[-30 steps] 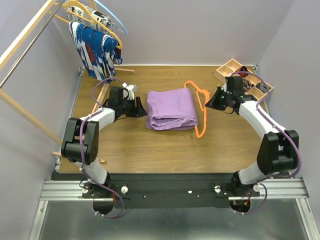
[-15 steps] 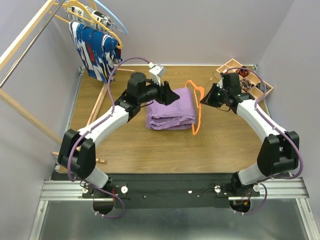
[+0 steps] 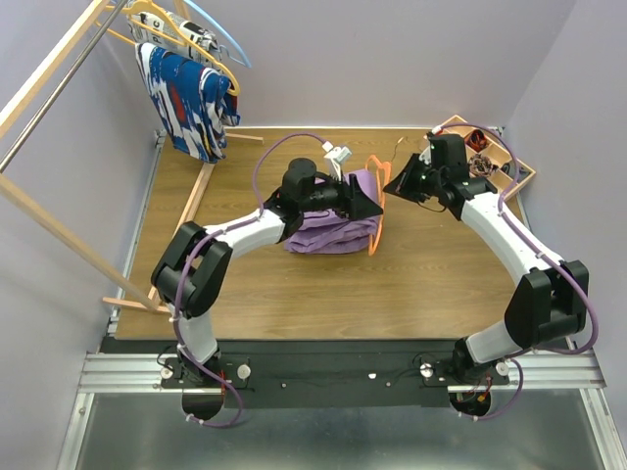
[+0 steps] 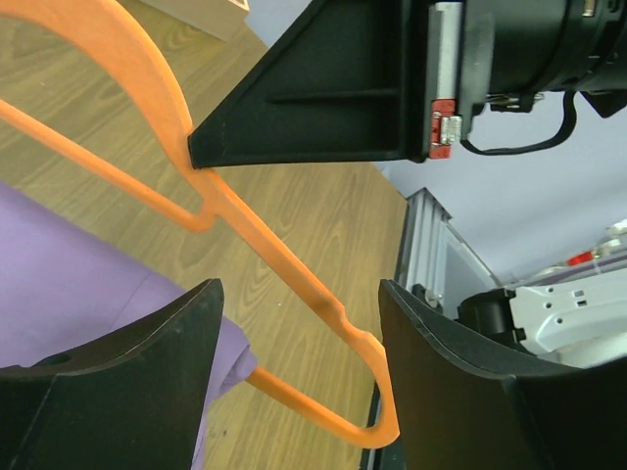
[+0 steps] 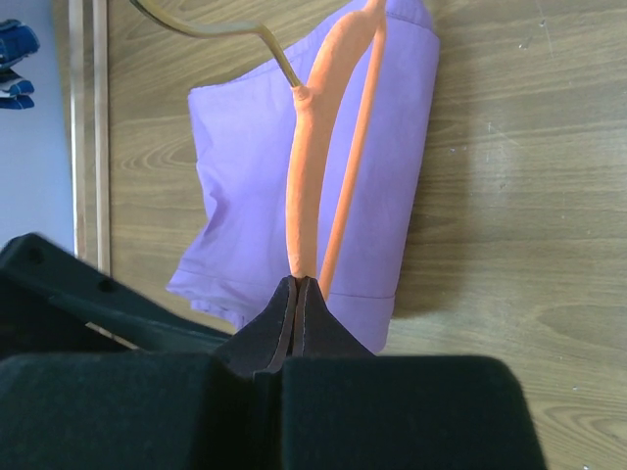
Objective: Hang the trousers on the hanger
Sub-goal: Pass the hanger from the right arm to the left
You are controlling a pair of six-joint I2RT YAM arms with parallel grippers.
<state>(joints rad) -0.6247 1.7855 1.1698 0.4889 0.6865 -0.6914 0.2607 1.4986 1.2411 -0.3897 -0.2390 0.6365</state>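
The bottom bar of the orange hanger already carries the trousers. My left gripper will next grab the hanger's arm by its rounded end (image 3: 374,245) (image 4: 361,345).
The lilac trousers (image 3: 328,233) lie folded mid-table. The orange hanger (image 3: 376,227) is tilted up over their right edge. My right gripper (image 3: 394,186) is shut on one hanger arm (image 5: 312,176), fingertips pinched together (image 5: 299,286), with the trousers (image 5: 245,166) below. My left gripper (image 3: 368,201) reaches across the trousers and stands open. In the left wrist view the hanger's rounded end (image 4: 343,338) passes between the spread fingers (image 4: 127,392) of the left gripper (image 4: 299,289); whether it touches either finger does not show. The bottom bar runs out from under a trouser corner (image 4: 69,294).
A wooden clothes rack (image 3: 59,225) stands along the left side, carrying a blue, white and red garment (image 3: 186,103) and other hangers (image 3: 181,29). A wooden compartment tray (image 3: 460,127) sits at the back right corner, behind the right arm.
My left arm has swung right across the trousers to the hanger, its jaws spreading wider. My right gripper has drawn the hanger left and raised it over the trousers' right edge.
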